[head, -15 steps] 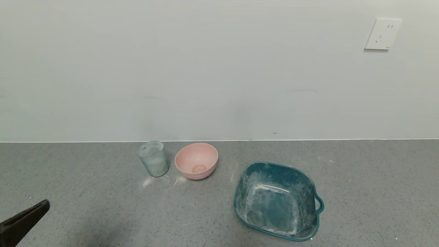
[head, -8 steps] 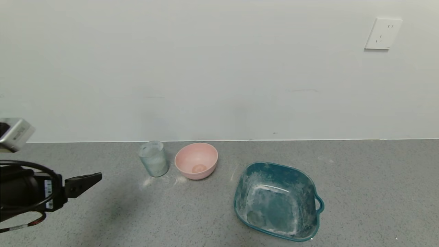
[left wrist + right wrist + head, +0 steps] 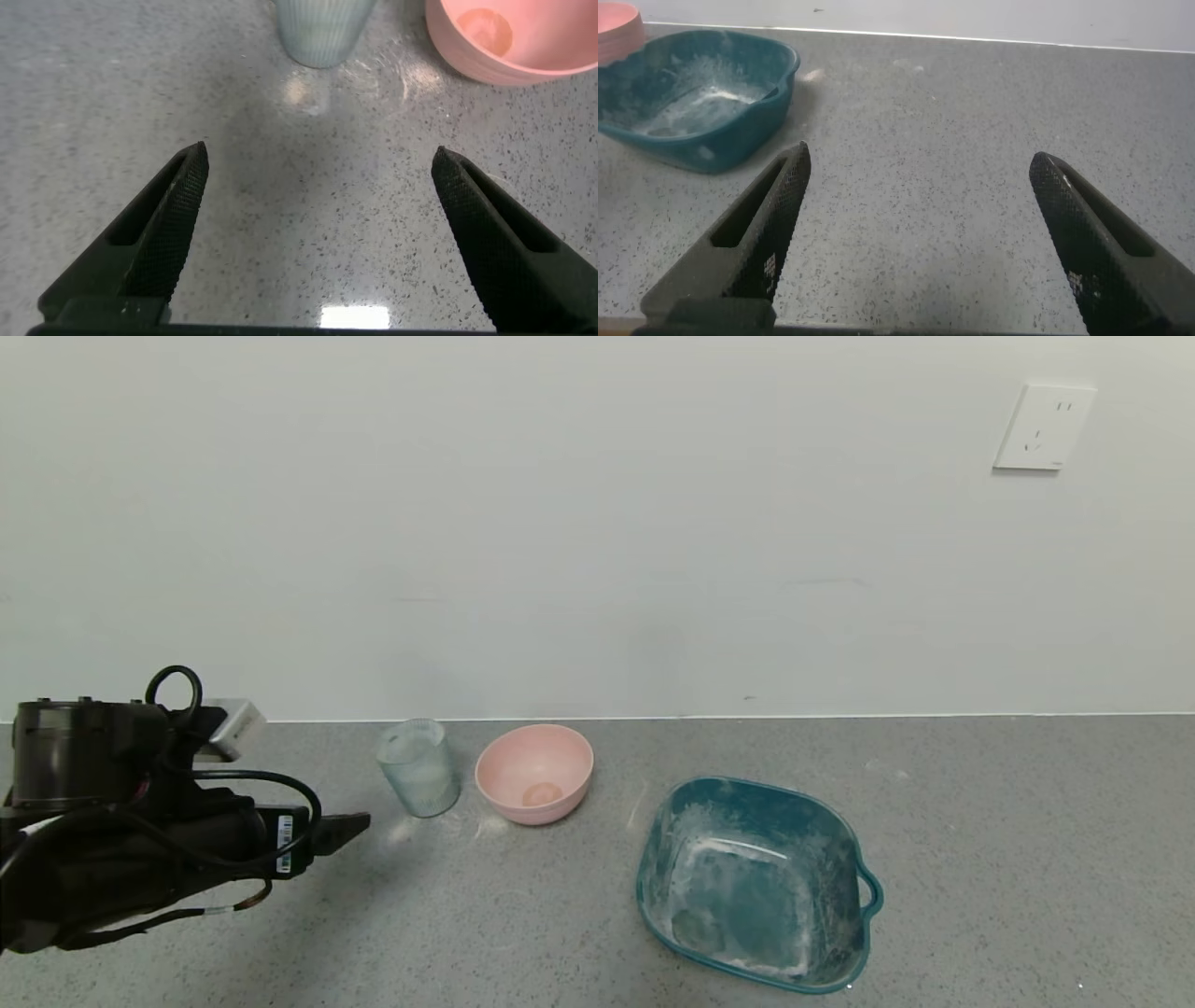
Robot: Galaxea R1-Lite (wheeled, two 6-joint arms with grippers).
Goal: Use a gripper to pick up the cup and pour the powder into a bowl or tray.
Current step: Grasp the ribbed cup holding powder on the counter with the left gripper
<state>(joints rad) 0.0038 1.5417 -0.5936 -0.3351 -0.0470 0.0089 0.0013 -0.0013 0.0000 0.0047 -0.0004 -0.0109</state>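
Note:
Loose powder (image 3: 425, 788) is inside the open cup, so I should next use my left gripper to grab the cup level around its ribbed outer sides, below the cup's rim.
The ribbed pale blue-grey cup (image 3: 418, 768) stands upright on the grey counter near the wall, with speckled beige-brown powder inside. The pink bowl (image 3: 534, 773) sits just right of it. The teal tray (image 3: 758, 882), smeared with powder, lies further right and nearer. My left gripper (image 3: 359, 823) is open and empty, low over the counter, a short way left of and nearer than the cup. In the left wrist view the gripper (image 3: 320, 156) points at the cup (image 3: 322, 33) and the bowl (image 3: 523, 37). My right gripper (image 3: 921, 159) is open and empty, out of the head view.
Spilt powder patches (image 3: 401, 831) lie on the counter in front of the cup. The wall runs close behind cup and bowl, with a socket (image 3: 1041, 427) high on the right. The right wrist view shows the tray (image 3: 691, 93) and bare counter (image 3: 971, 112).
My left arm has swung in from the lower left corner to the right and forward, toward the cup. Cup, bowl and tray have not moved.

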